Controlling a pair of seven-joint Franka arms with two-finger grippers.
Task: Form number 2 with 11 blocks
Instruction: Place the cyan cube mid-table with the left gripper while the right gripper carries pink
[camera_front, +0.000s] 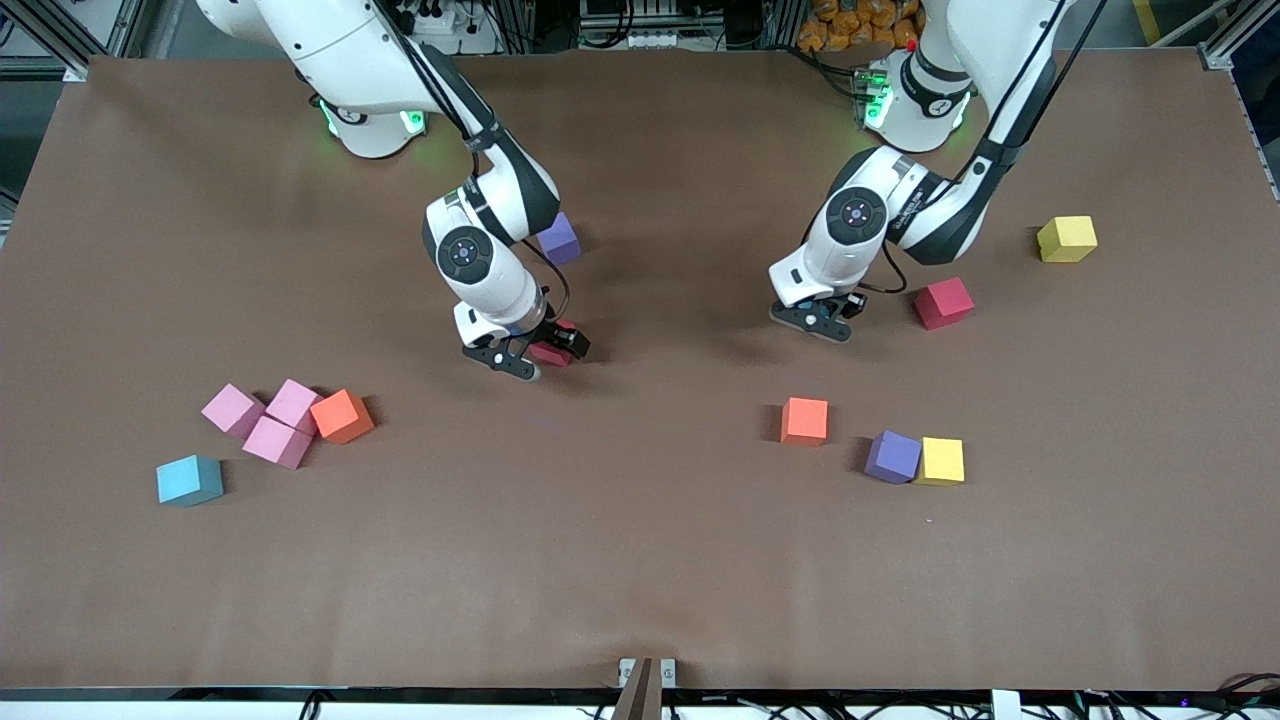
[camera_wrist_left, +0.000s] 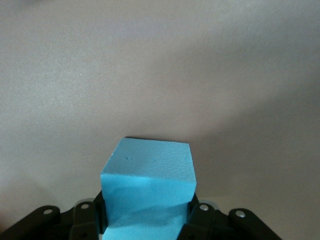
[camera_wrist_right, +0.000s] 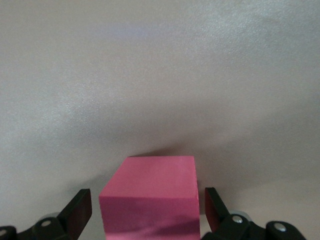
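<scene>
The right gripper should close on the pinkish-red block, because its fingers are on either side of the block in the right wrist view.
My left gripper (camera_front: 813, 321) is down at the table near the red block (camera_front: 943, 302), toward the left arm's end. It is shut on a light blue block (camera_wrist_left: 150, 170), with both fingers pressed against the block's sides; the gripper (camera_wrist_left: 147, 210) hides this block in the front view. My right gripper (camera_front: 543, 355) stands open low at mid-table. A pinkish-red block (camera_front: 551, 353) sits between its fingers. In the right wrist view this block (camera_wrist_right: 150, 185) has a gap to each finger of the gripper (camera_wrist_right: 147, 202).
Loose blocks lie around: purple (camera_front: 559, 238) by the right arm, yellow (camera_front: 1066, 238), orange (camera_front: 805, 420), purple (camera_front: 892, 456) touching yellow (camera_front: 942, 461). Toward the right arm's end sit three pink blocks (camera_front: 277, 442), an orange one (camera_front: 342, 416) and a light blue one (camera_front: 189, 480).
</scene>
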